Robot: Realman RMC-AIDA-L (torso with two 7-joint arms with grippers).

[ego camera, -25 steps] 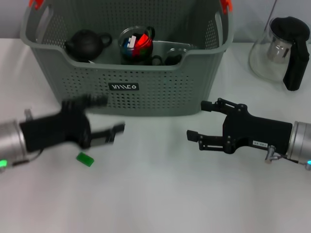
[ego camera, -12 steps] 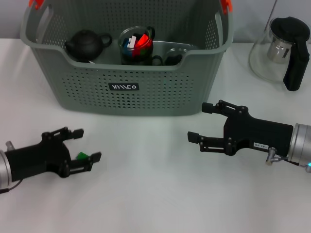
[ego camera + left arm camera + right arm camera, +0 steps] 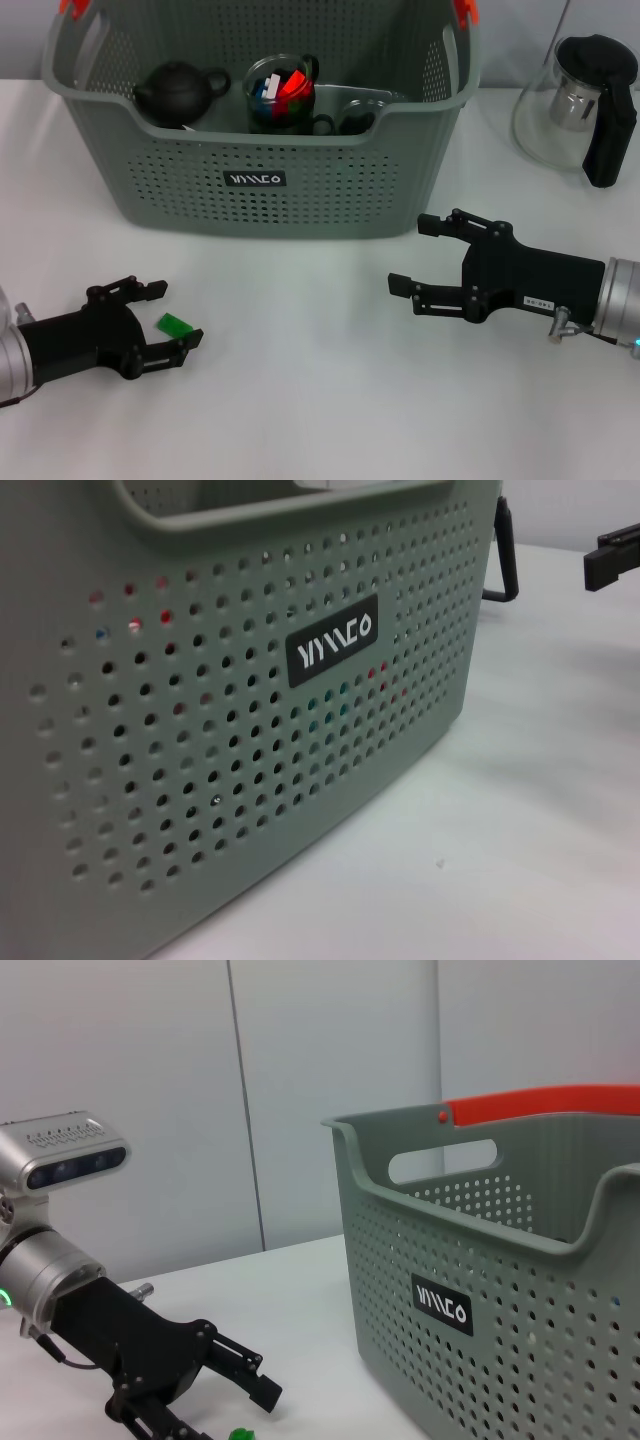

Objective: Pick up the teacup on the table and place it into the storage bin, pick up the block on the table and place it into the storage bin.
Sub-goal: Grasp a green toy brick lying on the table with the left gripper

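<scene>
The fingers of my left gripper are low on both sides of the small green block (image 3: 174,324), so my left gripper will close on the block next.
The storage bin (image 3: 400,190) stands at the back centre, its black label (image 3: 335,650) close in the left wrist view. A small green block (image 3: 174,324) lies on the table in front of the bin's left side. My left gripper (image 3: 172,314) is open, low over the table, with the block between its fingers and untouched; the right wrist view shows it (image 3: 235,1380) and the block (image 3: 240,1434) too. My right gripper (image 3: 410,252) is open and empty, right of centre. No teacup stands on the table; a glass cup (image 3: 280,92) holding coloured pieces sits in the bin.
A black teapot (image 3: 175,90) and more glassware (image 3: 352,116) are in the bin. A glass pitcher with black handle (image 3: 585,105) stands at the back right. Bare white table lies between the two grippers.
My left arm has swung from in front of the bin down and back to the near left, bringing its open fingers around the green block. The right arm has barely moved.
</scene>
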